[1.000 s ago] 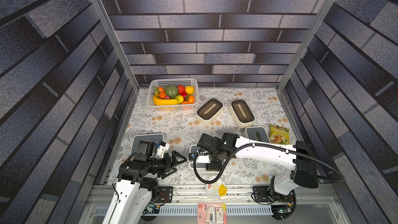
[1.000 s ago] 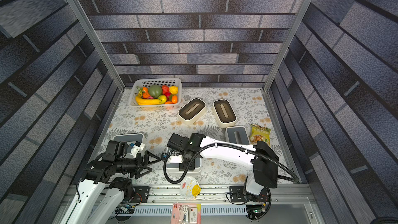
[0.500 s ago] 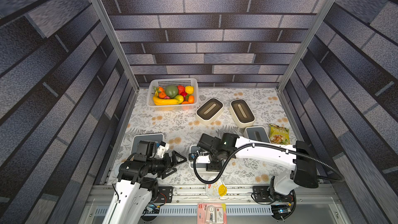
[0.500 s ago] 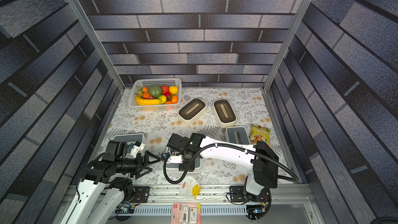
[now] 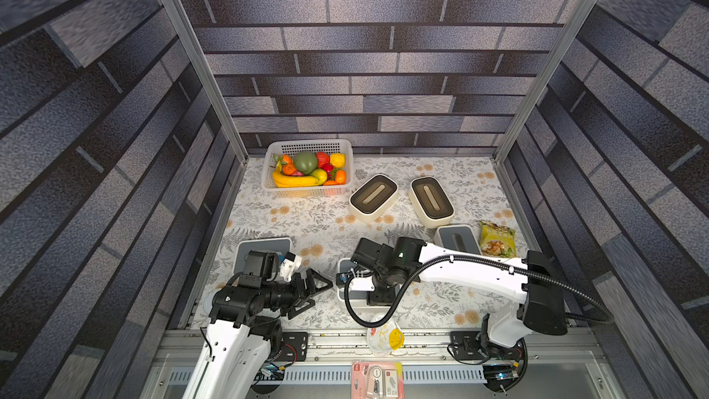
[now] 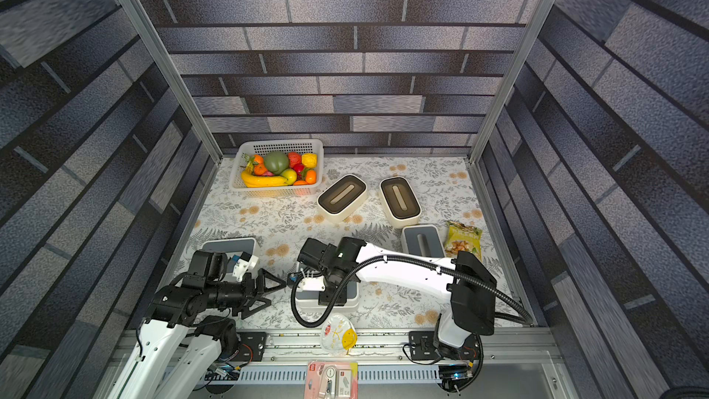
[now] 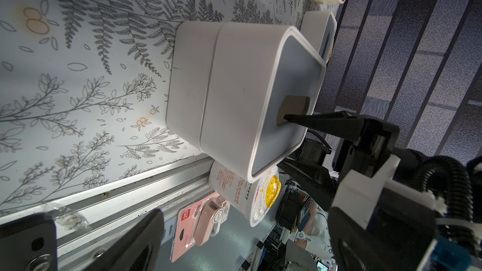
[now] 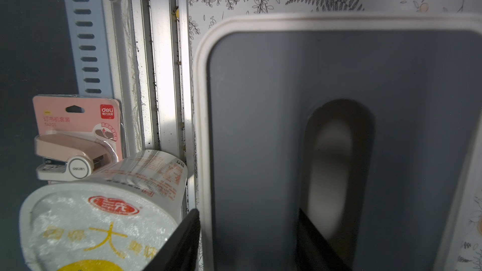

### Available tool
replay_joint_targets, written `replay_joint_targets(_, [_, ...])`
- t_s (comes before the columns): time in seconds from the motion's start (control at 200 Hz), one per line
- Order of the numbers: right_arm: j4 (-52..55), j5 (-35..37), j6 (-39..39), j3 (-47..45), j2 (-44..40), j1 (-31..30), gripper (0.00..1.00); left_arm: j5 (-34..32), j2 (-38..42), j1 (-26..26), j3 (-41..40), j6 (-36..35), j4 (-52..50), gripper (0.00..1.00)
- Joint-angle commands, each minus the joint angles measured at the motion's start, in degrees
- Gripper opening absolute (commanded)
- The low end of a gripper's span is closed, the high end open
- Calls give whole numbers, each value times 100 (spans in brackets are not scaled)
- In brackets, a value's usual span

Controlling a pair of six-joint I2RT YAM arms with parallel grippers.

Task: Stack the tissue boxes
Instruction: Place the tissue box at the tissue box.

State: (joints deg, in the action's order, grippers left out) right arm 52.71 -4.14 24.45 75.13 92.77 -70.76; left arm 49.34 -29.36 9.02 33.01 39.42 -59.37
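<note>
The upper box lies flat on the lower one, and the sides of the boxes are flush along a thin closed seam. The upper box would stay stacked, so my right gripper should open.
Near the front edge two white tissue boxes stand stacked, the upper one (image 7: pixel 240 87) with a grey slotted lid on the lower one (image 7: pixel 187 79). My right gripper (image 8: pixel 247 212) is shut on the upper box. One finger is in the slot and the other is against the outside of the long wall. The stack (image 5: pixel 343 303) is mostly hidden under that arm in both top views. My left gripper (image 5: pixel 320 295) hangs open and empty just left of it. Another grey-lidded box (image 5: pixel 264 249) lies behind the left arm and one (image 5: pixel 456 239) at the right. Two cream boxes (image 5: pixel 373 197) (image 5: pixel 431 201) lie further back.
A white basket (image 5: pixel 307 144) of fruit stands at the back left. A snack bag (image 5: pixel 497 239) lies by the right wall. A sealed cup (image 5: pixel 383 337) and a pink stapler pack (image 5: pixel 378 380) sit on the front rail, close to the stack.
</note>
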Motion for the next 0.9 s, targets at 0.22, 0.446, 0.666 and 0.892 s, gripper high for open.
replay_joint_targets(0.22, [240, -45, -98, 32, -104, -86, 57, 84, -8, -23, -36, 29, 10, 100])
replay_joint_targets(0.446, [301, -25, -158, 89, -67, -80, 56, 93, -8, -23, -59, -3, 16, 100])
replay_joint_targets(0.666, [312, -6, -203, 107, -68, -87, 55, 119, -58, -27, -67, -44, 58, 100])
replay_joint_targets(0.892, [323, 26, -217, 142, -48, -85, 56, 128, -49, -25, -67, -50, 49, 100])
